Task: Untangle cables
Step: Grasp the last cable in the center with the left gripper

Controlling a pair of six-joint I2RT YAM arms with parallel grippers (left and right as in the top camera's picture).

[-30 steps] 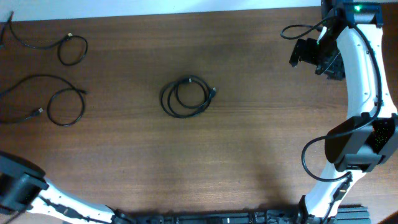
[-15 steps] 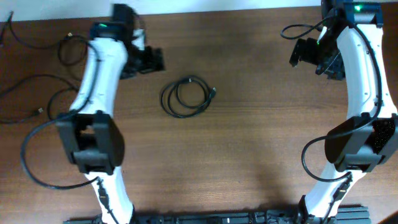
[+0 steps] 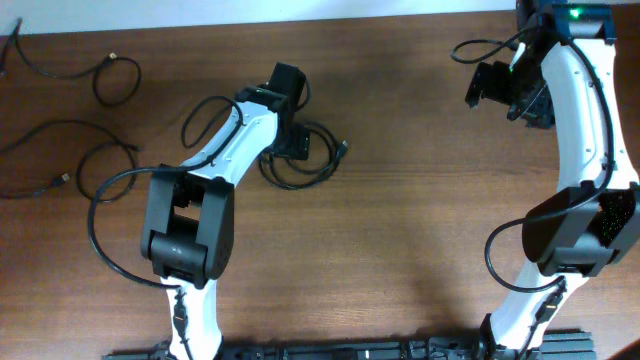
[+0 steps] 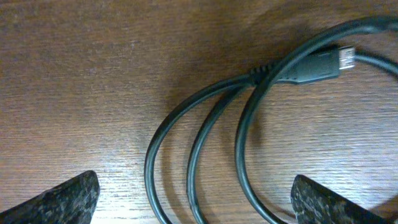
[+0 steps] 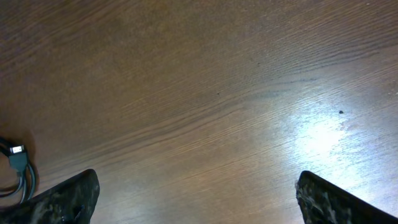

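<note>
I should next use my left gripper to grab the coiled black cable across its gathered loops, away from the plug, so that I can set the coil aside together.
A coiled black cable lies at the table's middle, its plug end on the right. My left gripper hovers over the coil's left part, open and empty. In the left wrist view the cable's loops run between the two fingers, and its plug lies at the upper right. Two more black cables lie spread out at the far left, one in back and one nearer. My right gripper is open and empty at the back right, over bare wood.
The table is dark brown wood. A plug tip shows at the left edge of the right wrist view. Thick black arm wires hang by both arms.
My left arm has swung in from the left, past the two spread cables, and its gripper now sits over the coiled cable. The right arm has not moved.
</note>
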